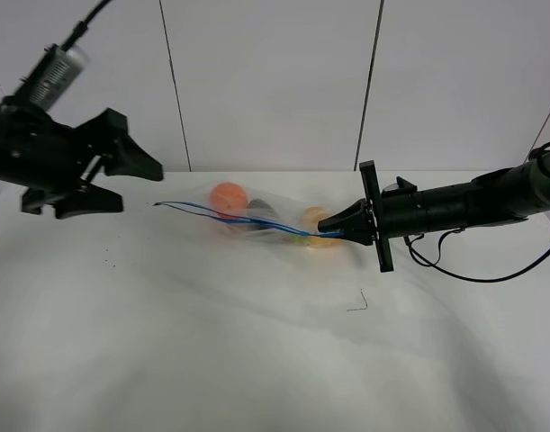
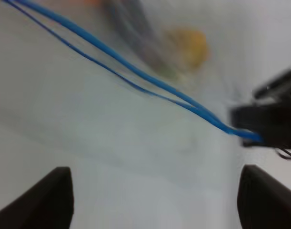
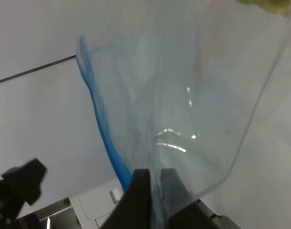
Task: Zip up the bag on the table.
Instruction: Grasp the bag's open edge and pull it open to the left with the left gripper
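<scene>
The robot's left gripper next needs to grab the blue zip right beside the right gripper, so that it can slide along the zip (image 1: 256, 219) to the loose end (image 1: 157, 203) and press it shut.
The clear bag (image 1: 256, 219) lies on the white table (image 1: 256, 360), with an orange fruit (image 1: 228, 196), a dark one and a yellow one (image 1: 318, 227) showing through. Its blue zip strip (image 1: 220, 216) runs as two separate lines. My right gripper (image 1: 336, 230) is shut on the right end of the strip. In the right wrist view, its fingers (image 3: 138, 200) pinch the plastic (image 3: 183, 95) beside the blue strip (image 3: 100, 129). My left gripper (image 1: 130, 184) is open and empty, raised to the left of the bag's left end. In the left wrist view, the gripper (image 2: 155, 205) is apart from the strip (image 2: 135, 71).
A small dark angular mark (image 1: 357, 302) lies on the table in front of the right gripper. The right arm's black cable (image 1: 473, 273) loops over the table at the right. A white panelled wall (image 1: 275, 81) stands behind the table.
</scene>
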Robot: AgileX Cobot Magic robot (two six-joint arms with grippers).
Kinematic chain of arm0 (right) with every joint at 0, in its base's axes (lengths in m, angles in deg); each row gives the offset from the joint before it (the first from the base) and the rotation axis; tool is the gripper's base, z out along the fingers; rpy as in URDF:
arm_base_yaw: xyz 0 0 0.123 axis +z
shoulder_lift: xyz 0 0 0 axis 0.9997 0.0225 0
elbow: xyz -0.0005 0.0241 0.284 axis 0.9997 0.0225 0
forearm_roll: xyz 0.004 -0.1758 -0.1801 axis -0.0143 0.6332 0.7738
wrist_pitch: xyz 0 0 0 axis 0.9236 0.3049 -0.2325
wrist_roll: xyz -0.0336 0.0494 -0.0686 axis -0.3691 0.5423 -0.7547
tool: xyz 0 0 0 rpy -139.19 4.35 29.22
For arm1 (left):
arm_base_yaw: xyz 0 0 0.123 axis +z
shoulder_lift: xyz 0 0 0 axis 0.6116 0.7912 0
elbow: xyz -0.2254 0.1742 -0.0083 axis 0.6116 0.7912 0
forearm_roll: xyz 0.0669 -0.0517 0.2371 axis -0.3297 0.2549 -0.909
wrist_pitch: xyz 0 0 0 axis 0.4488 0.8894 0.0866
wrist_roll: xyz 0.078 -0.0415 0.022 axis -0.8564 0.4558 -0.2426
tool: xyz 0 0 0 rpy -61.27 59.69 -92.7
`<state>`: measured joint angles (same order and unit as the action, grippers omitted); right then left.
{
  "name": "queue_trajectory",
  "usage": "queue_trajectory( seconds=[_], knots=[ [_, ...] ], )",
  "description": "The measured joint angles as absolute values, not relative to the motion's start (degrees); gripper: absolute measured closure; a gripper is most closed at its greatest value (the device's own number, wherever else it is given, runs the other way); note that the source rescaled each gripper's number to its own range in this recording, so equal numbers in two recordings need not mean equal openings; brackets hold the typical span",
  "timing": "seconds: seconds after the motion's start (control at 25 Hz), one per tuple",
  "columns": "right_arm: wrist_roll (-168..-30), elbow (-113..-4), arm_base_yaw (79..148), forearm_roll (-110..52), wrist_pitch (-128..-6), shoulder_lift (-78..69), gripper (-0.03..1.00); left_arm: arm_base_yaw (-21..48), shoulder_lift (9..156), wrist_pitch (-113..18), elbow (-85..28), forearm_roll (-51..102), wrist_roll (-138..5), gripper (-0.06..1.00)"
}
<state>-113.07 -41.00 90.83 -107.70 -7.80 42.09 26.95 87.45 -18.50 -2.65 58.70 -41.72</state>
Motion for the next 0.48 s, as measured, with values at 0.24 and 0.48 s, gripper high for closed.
queue_trajectory(
  seconds=[0.24,0.48],
  knots=[
    [-113.07,-41.0,90.83,-107.71,-7.8,42.09,0.97,15.73,95.25,-26.19,-2.43,74.17,-41.24,0.01],
    [-113.07,-41.0,90.83,-111.66,-7.43,42.09,0.97,7.32,101.14,-33.5,-2.27,92.14,-40.66,0.01]
  ],
)
